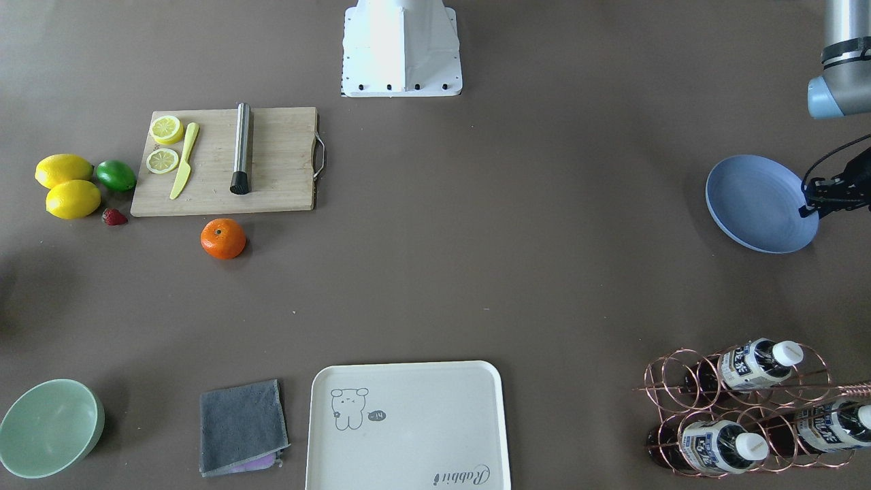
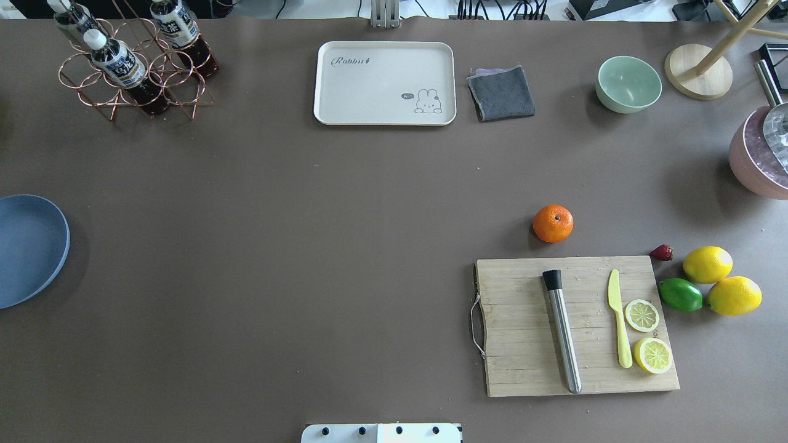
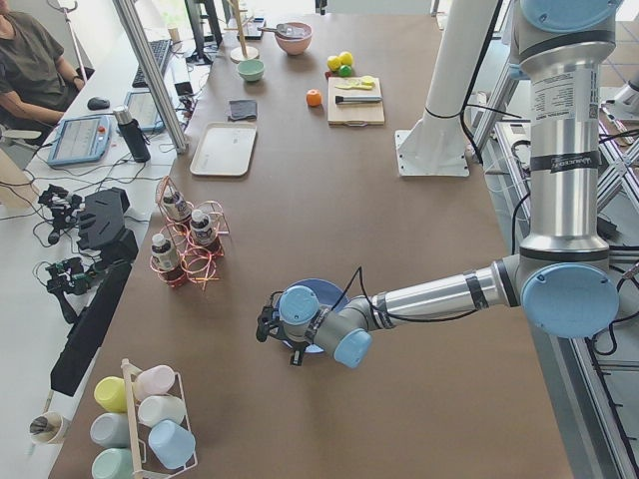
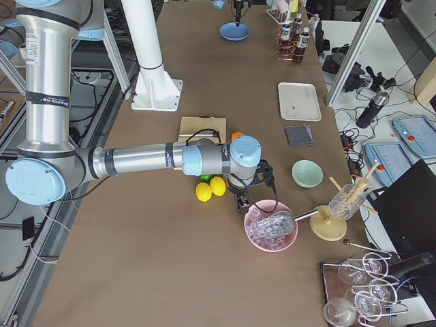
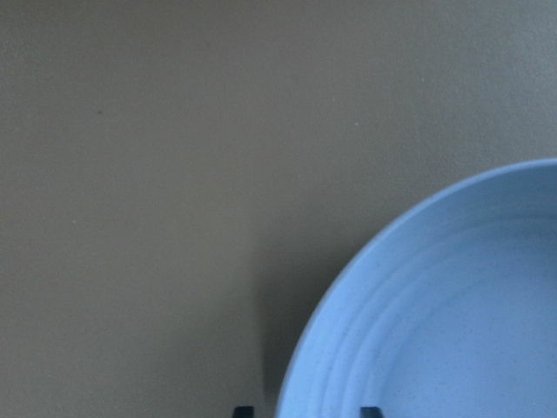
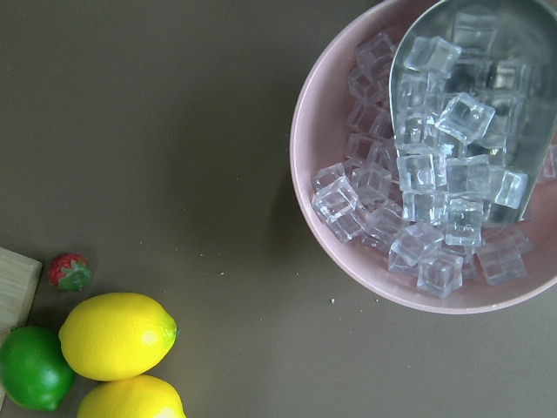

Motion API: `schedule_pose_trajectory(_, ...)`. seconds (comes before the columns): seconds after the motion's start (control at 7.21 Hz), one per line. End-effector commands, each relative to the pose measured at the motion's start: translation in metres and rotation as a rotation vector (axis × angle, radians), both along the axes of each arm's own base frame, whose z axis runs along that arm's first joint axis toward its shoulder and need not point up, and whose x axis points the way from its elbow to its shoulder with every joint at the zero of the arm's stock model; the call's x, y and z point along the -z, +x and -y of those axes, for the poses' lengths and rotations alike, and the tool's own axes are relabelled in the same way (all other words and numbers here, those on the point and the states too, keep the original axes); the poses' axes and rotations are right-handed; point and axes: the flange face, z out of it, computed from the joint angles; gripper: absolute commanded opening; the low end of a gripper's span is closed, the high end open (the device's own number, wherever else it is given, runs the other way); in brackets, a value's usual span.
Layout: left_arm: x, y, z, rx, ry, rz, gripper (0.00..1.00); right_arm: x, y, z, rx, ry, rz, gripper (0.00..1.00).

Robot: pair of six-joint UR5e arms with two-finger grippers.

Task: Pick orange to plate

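The plate is far wider than my open fingers, so my left gripper will grip the plate next by its thin raised rim [image 1: 811,214] [image 5: 300,370].
The orange [image 2: 553,223] rests on the brown table just beyond the cutting board; it also shows in the front view as the orange [image 1: 222,239]. Far across the table lies the light-blue plate [image 2: 28,249], with nothing on it. My left gripper [image 1: 808,209] hovers low at the plate's [image 1: 761,204] edge. In the left wrist view its fingertips [image 5: 244,410] stand apart on either side of the plate rim [image 5: 348,287], open and holding nothing. My right gripper [image 4: 242,201] hangs between the lemons and the pink bowl, well away from the orange [image 4: 236,136]; I cannot tell its state.
A wooden cutting board [image 2: 517,320] carries a steel muddler, a yellow knife and lemon slices. Two lemons [image 6: 117,335], a lime and a strawberry lie beside it. A pink ice bowl [image 6: 305,139], pale-green bowl [image 2: 628,83], grey cloth, white tray [image 2: 385,83] and bottle rack [image 2: 132,67] line the far side.
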Motion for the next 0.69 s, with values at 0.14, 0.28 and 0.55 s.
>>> schedule_pose_trajectory(0.14,0.029,0.006,0.008,-0.011,0.016,-0.056,0.0,0.009,-0.002,0.001,0.001,0.011,0.016,1.0)
schedule_pose_trajectory(0.28,0.073,0.013,0.014,0.044,-0.048,-0.147,0.0,0.026,-0.011,0.003,-0.022,-0.001,0.021,1.0)
schedule_pose_trajectory(0.55,0.179,0.061,0.032,0.106,-0.086,-0.246,0.0,0.089,-0.068,0.035,-0.075,-0.06,0.04,1.0)
